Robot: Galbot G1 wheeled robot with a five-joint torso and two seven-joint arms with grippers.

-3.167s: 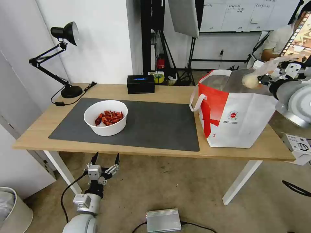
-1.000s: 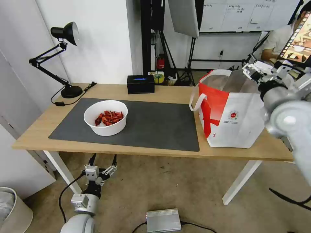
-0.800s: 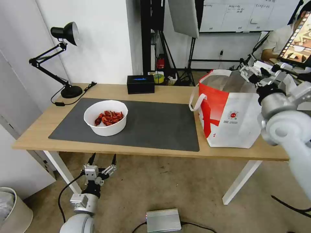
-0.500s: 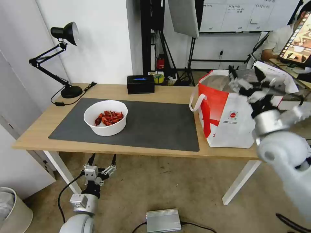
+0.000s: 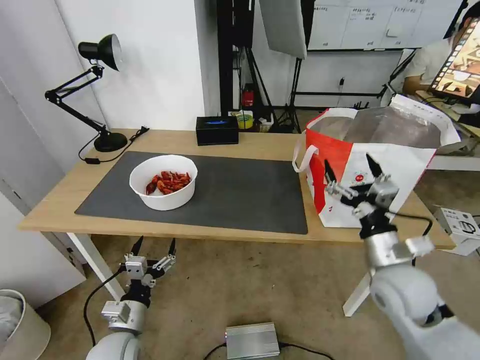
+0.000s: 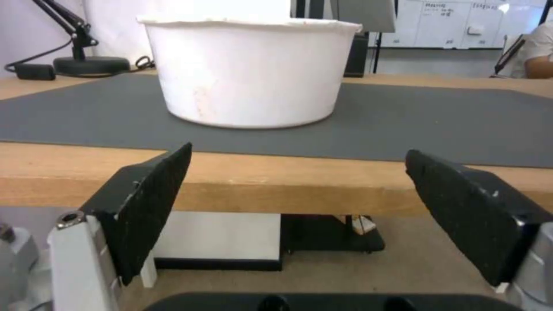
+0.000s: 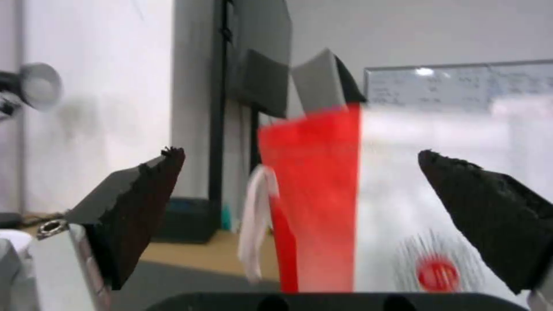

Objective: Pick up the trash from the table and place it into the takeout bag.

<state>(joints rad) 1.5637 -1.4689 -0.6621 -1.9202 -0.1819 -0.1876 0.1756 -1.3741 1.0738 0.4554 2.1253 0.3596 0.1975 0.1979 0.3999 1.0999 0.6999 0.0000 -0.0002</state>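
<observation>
My left gripper picks up the bowl by its thin rim (image 5: 157,196) next, since the bowl's round body spreads wider than the open fingers.
A white bowl of red crayfish shells (image 5: 163,181) stands on the dark grey mat (image 5: 240,195) of the table (image 5: 260,145), left of centre. The red-and-white takeout bag (image 5: 395,165) stands open at the table's right end. My right gripper (image 5: 348,160) hangs open and empty in front of the bag's near face, fingers pointing up. In the right wrist view the gripper (image 7: 300,152) frames the bag (image 7: 322,194). My left gripper (image 5: 155,241) is open below the table's front edge, under the bowl. In the left wrist view the gripper (image 6: 298,152) faces the bowl (image 6: 248,71) over the table edge (image 6: 276,185).
A black desk lamp (image 5: 100,90) stands at the table's back left and a black box (image 5: 217,130) at the back middle. On the floor lie a silver box (image 5: 252,340) and a white bin (image 5: 20,325). A small white box (image 5: 462,227) sits right of the table.
My right gripper held a pale crumpled piece above the bag's mouth; it has since swung down in front of the bag and is open and empty. The left gripper shifted slightly.
</observation>
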